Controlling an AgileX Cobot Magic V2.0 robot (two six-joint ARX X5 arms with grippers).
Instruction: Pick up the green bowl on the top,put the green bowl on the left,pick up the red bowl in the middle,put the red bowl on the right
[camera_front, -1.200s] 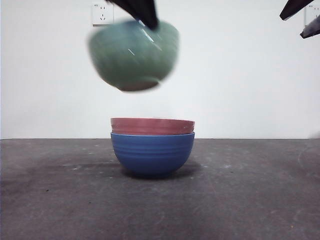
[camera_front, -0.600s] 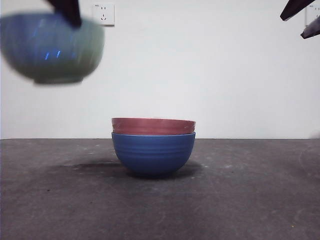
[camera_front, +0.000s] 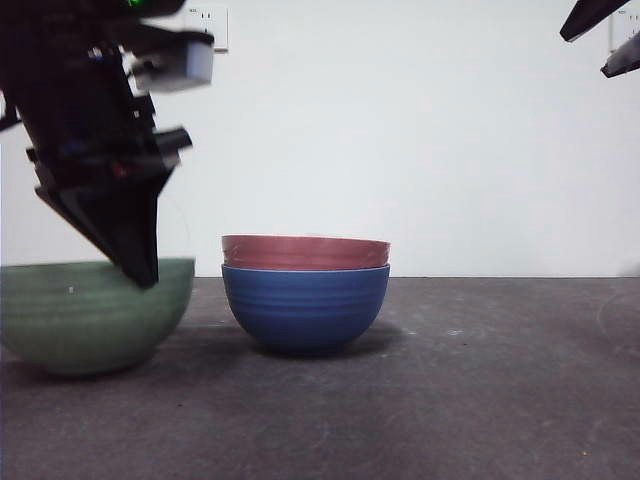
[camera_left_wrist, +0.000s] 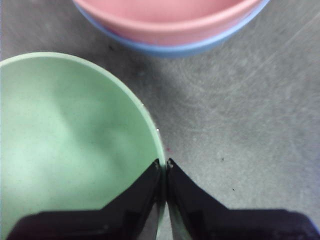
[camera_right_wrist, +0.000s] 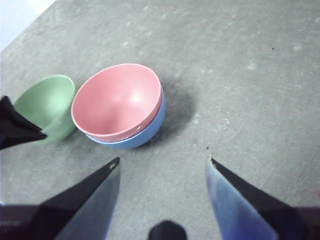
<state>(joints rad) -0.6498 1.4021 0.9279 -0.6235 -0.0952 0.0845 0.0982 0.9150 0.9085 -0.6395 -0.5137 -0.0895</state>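
The right gripper lifts the red bowl by its rim (camera_front: 226, 238) out of the blue bowl (camera_front: 305, 310) next.
The green bowl (camera_front: 90, 320) sits low at the left, its base on or just over the table, close beside the stack. My left gripper (camera_front: 140, 275) comes down from above and is shut on the bowl's right rim; in the left wrist view the jaws (camera_left_wrist: 164, 162) pinch the rim of the green bowl (camera_left_wrist: 65, 140). The red bowl (camera_front: 305, 250) rests nested in a blue bowl (camera_front: 305, 310) at the middle. In the right wrist view my right gripper (camera_right_wrist: 162, 160) hangs open and high, above and to the right of the red bowl (camera_right_wrist: 117, 100).
The grey table (camera_front: 480, 380) stretches bare to the right of the stack. A white wall with a socket (camera_front: 210, 28) stands behind. The waiting arm shows as black tips (camera_front: 590, 15) at the top right corner.
The green bowl has come down from high at the left to the table beside the stack, with the left arm now large in the front view. The red and blue bowls have not moved.
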